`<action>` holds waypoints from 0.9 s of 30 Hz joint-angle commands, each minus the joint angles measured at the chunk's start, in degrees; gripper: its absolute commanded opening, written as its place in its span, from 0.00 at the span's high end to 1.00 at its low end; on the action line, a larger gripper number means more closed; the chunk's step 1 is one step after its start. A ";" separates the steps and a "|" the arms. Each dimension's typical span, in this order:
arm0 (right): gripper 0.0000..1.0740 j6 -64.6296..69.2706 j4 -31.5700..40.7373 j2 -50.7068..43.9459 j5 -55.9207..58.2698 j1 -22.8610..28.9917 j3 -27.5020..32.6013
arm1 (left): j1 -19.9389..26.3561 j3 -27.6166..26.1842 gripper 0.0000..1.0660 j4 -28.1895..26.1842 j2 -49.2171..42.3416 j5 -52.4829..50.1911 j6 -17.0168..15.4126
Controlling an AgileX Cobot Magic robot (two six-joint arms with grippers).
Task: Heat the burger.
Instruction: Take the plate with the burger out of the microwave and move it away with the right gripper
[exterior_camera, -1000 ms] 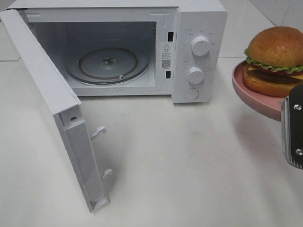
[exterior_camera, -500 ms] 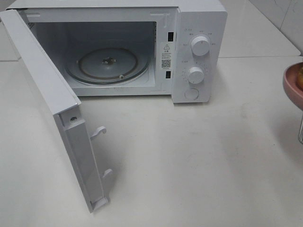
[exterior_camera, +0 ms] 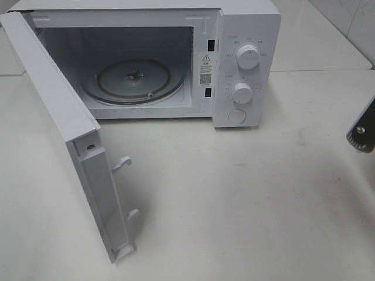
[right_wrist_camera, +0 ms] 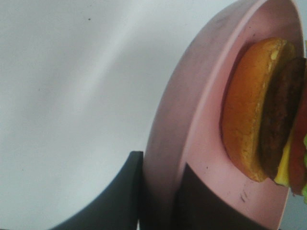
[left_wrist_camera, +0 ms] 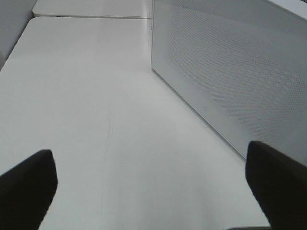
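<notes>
The pink plate is still above the tabletop with its rim [right_wrist_camera: 194, 86] in the robot's fingers, so it's too early to let go. The right gripper should keep holding the plate and lower it about 15 cm first, then open.
The burger [right_wrist_camera: 261, 110], with its golden bun, dark patty and yellow cheese, lies on a pink plate [right_wrist_camera: 192, 100] and shows only in the right wrist view. My right gripper [right_wrist_camera: 160, 201] is shut on the plate's rim, one dark finger on each side. In the high view neither burger nor plate appears; only a dark part of the right arm [exterior_camera: 363, 132] pokes in at the right edge. My left gripper [left_wrist_camera: 153, 191] is open and empty over the table, beside the open door of the microwave [left_wrist_camera: 230, 72].
The white microwave [exterior_camera: 246, 64] stands at the back with its door [exterior_camera: 64, 123] swung wide toward the front left. Its glass turntable [exterior_camera: 133, 79] is bare. Two knobs [exterior_camera: 248, 57] sit on the right panel. White tabletop [exterior_camera: 246, 199] lies in front.
The plate with the burger has moved right and out of the high view. Only a dark piece of the right arm remains at that edge. The microwave has not moved.
</notes>
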 commanded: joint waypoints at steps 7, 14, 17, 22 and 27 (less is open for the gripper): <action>0.95 13.01 -4.81 9.34 7.79 -0.11 -6.30 | -0.06 0.17 0.06 -0.06 -0.40 -0.74 0.00; 0.94 23.32 -4.41 17.59 11.69 -0.11 -11.46 | -0.06 0.17 0.06 -0.06 -0.40 -0.74 0.00; 0.94 26.13 -3.78 20.28 12.83 -0.11 -13.29 | -0.06 0.17 0.06 -0.06 -0.40 -0.74 0.00; 0.93 28.19 -3.50 23.95 12.83 -0.86 -14.38 | -0.06 0.17 0.06 -0.06 -0.40 -0.74 0.00; 0.91 30.60 -1.60 27.22 12.66 -4.24 -14.38 | -0.06 0.17 0.06 -0.06 -0.40 -0.74 0.00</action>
